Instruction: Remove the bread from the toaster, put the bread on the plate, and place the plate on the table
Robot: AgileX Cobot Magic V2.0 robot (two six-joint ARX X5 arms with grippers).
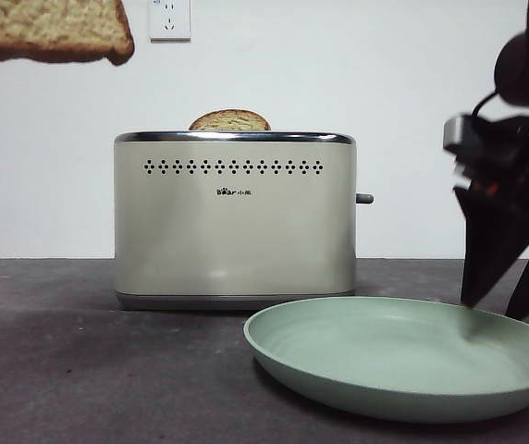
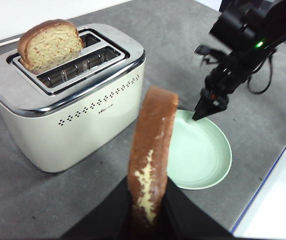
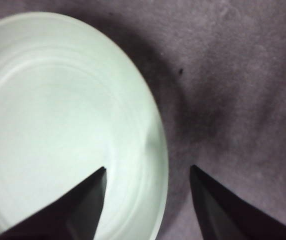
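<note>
The right gripper takes hold of the plate by its rim (image 3: 159,159) next, which leaves the mint-green plate's flat middle (image 3: 48,132) free for the bread.
My left gripper (image 2: 148,212) is shut on a slice of bread (image 2: 150,155), seen edge-on with its brown crust up. In the front view that bread (image 1: 52,32) hangs high at the top left, above and left of the toaster (image 1: 235,222). A second slice (image 1: 229,120) stands in the toaster's (image 2: 68,115) rear slot (image 2: 50,45). The mint-green plate (image 1: 403,356) lies on the table (image 1: 79,351) in front of the toaster, to its right. My right gripper (image 1: 510,301) is open, its jaws straddling the plate's rim (image 3: 155,150), one over the plate (image 3: 48,115), one over the table.
A wall socket (image 1: 169,18) sits on the white wall behind. The toaster's grey lever (image 1: 364,198) sticks out on its right side. In the left wrist view the table ends at a blue-edged border (image 2: 268,185) just beyond the plate (image 2: 203,150).
</note>
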